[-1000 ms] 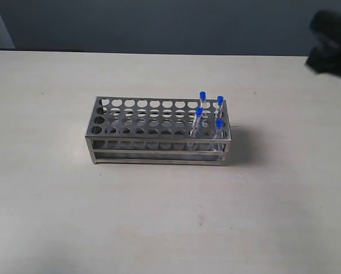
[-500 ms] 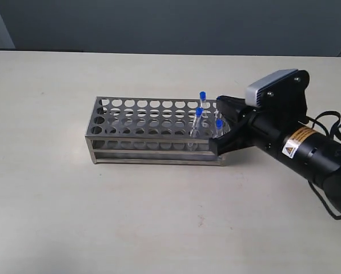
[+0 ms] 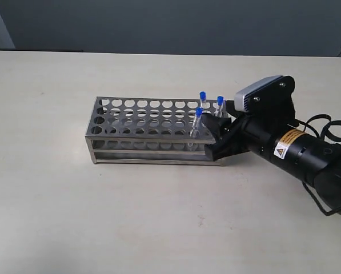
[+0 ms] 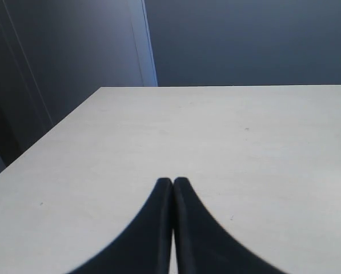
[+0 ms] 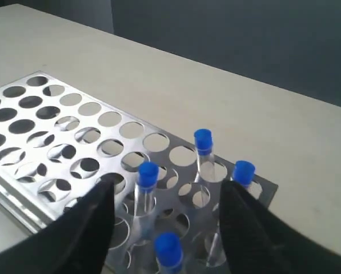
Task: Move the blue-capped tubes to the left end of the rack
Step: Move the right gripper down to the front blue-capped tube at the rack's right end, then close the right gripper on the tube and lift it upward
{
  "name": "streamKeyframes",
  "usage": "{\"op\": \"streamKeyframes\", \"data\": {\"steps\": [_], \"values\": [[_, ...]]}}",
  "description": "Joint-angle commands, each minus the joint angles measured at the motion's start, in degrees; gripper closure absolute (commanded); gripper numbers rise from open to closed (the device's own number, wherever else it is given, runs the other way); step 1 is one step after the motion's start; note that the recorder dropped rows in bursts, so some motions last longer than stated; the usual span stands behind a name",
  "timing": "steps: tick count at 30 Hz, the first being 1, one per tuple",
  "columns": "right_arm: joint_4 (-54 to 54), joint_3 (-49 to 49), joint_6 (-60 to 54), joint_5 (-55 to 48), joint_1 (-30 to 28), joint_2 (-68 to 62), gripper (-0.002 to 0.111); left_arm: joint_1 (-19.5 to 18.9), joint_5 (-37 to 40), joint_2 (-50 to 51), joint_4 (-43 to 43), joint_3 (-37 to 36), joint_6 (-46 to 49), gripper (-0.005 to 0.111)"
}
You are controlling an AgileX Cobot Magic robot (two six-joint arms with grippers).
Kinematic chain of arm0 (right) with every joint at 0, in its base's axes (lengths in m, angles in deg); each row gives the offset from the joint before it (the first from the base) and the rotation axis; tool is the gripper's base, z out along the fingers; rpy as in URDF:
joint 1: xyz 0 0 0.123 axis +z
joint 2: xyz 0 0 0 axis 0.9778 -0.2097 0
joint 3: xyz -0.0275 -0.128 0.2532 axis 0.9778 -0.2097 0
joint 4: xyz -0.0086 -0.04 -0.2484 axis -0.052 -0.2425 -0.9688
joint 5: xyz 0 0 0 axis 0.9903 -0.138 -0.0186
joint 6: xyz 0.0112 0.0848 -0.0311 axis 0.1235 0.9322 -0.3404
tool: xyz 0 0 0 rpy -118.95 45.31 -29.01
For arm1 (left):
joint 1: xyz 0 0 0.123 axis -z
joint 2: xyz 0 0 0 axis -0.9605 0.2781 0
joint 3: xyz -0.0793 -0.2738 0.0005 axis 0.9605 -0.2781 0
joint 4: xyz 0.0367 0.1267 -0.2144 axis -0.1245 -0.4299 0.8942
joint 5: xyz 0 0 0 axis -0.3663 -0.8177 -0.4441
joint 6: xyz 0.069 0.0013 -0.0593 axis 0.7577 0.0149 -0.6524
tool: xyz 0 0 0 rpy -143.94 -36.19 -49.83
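The tube's bottom needs to stay free to enter an empty rack hole, so my right gripper should next grab the tube by its end with the cap [image 5: 168, 249].
The steel rack [image 3: 147, 149] stands mid-table, with blue-capped tubes upright in holes at its right end. The exterior view shows three caps [image 3: 203, 95] [image 3: 220, 100] [image 3: 199, 112]; the right arm covers a fourth. My right gripper [image 3: 215, 137] is at that right end, open. In the right wrist view it [image 5: 169, 188] straddles the nearest tube [image 5: 169, 248] without touching, and three more tubes [image 5: 148, 174] [image 5: 203, 140] [image 5: 244, 171] stand just beyond in the rack [image 5: 260, 182]. My left gripper [image 4: 173, 181] is shut and empty over bare table.
The rack's other holes, toward its left end [image 3: 101, 111], hold nothing. The beige table [image 3: 159, 217] surrounds the rack on all sides. A dark wall runs behind the table's far edge [image 3: 159, 53]. The right arm's cable [image 3: 330, 123] trails at the right.
The right arm came in from the upper right to the rack's right end. Its gripper opened and shifted left, now covering the front right tube in the exterior view.
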Motion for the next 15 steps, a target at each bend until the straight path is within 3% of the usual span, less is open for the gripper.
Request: {"op": "streamKeyframes", "data": {"steps": [1, 10, 11, 13, 15], "values": [[3.04, 0.31, -2.18, 0.00, -0.04, -2.06, 0.054, -0.06, -0.67, -0.21, -0.20, -0.29, -0.21, 0.106], [3.04, 4.11, -2.34, 1.64, -0.04, -9.77, 0.055, -0.06, -0.67, -0.21, -0.20, -0.29, -0.21, 0.106], [3.38, 4.21, -2.34, 1.70, -0.04, -9.91, 0.059, -0.06, -0.67, -0.21, -0.20, -0.29, -0.21, 0.106], [5.48, 4.21, -2.34, 1.15, -0.04, -10.01, 0.088, -0.06, -0.67, -0.21, -0.20, -0.29, -0.21, 0.106], [5.74, 4.21, -2.34, 0.67, -0.04, -10.01, 0.102, -0.06, -0.67, -0.21, -0.20, -0.29, -0.21, 0.106]]}}
